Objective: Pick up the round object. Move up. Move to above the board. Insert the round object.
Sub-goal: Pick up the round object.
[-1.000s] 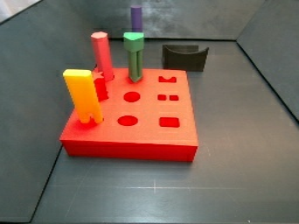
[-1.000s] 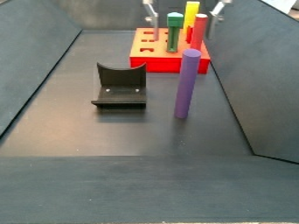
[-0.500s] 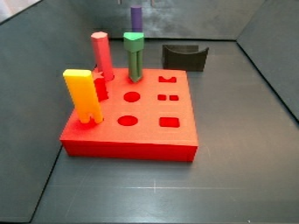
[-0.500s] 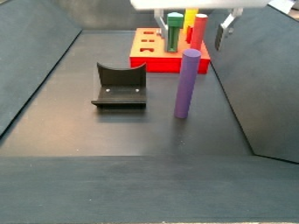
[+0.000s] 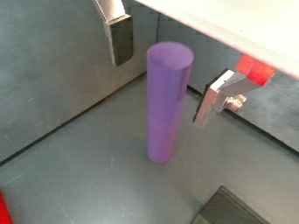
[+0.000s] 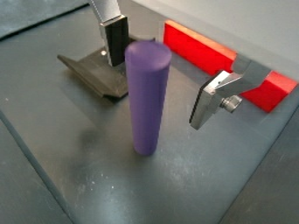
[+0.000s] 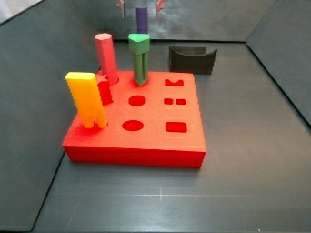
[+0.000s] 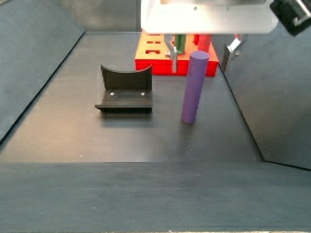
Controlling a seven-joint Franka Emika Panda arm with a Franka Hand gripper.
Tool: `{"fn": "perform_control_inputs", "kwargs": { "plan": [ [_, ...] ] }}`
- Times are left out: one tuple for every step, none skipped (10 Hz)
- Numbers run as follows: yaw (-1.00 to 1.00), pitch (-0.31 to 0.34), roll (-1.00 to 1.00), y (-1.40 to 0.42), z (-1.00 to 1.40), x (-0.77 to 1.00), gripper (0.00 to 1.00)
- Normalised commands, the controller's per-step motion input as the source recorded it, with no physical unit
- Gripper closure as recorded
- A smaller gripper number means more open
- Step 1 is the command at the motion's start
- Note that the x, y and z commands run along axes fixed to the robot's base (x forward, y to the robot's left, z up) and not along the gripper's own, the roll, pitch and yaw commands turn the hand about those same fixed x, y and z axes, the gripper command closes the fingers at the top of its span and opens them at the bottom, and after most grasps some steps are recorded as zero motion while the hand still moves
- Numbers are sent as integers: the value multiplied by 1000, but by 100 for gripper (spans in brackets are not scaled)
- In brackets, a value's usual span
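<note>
My gripper grabs the purple peg by its upper part [image 5: 170, 73] next, to insert the peg into the board.
The round object is a tall purple peg [image 8: 192, 86] standing upright on the dark floor, apart from the red board [image 8: 157, 56]. It shows in both wrist views [image 5: 163, 105] [image 6: 146, 96] and far back in a side view [image 7: 141, 20]. My gripper [image 8: 202, 45] is open just over the peg's top, with one finger [image 5: 121, 39] on each side and a gap to both. It also shows in the wrist views [image 5: 163, 89] [image 6: 158, 92]. Nothing is held. The board [image 7: 134, 127] has several shaped holes in its top.
A green peg [image 7: 140, 55], a red-pink peg [image 7: 105, 55] and a yellow block [image 7: 85, 98] stand in the board. A small dark arch-shaped block [image 8: 125, 88] lies beside the purple peg. Dark walls enclose the floor on all sides.
My gripper has come down from above into view and now brackets the top of the purple peg. The peg and the other pieces have not moved.
</note>
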Motion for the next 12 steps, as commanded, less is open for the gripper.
{"fn": "perform_control_inputs", "kwargs": {
  "plan": [
    [0,-67,-93,63,-246,-51,0],
    [0,-61,-83,14,-200,-54,0],
    [0,-60,-91,0,-109,-29,0],
    [0,-44,-127,0,-100,0,0],
    [0,-50,-83,0,-71,0,0],
    [0,0,0,0,0,0,0],
    [0,0,0,0,0,0,100],
    [0,0,0,0,0,0,100],
    [0,0,0,0,0,0,100],
    [0,0,0,0,0,0,100],
    [0,0,0,0,0,0,100],
    [0,0,0,0,0,0,100]
  ]
}}
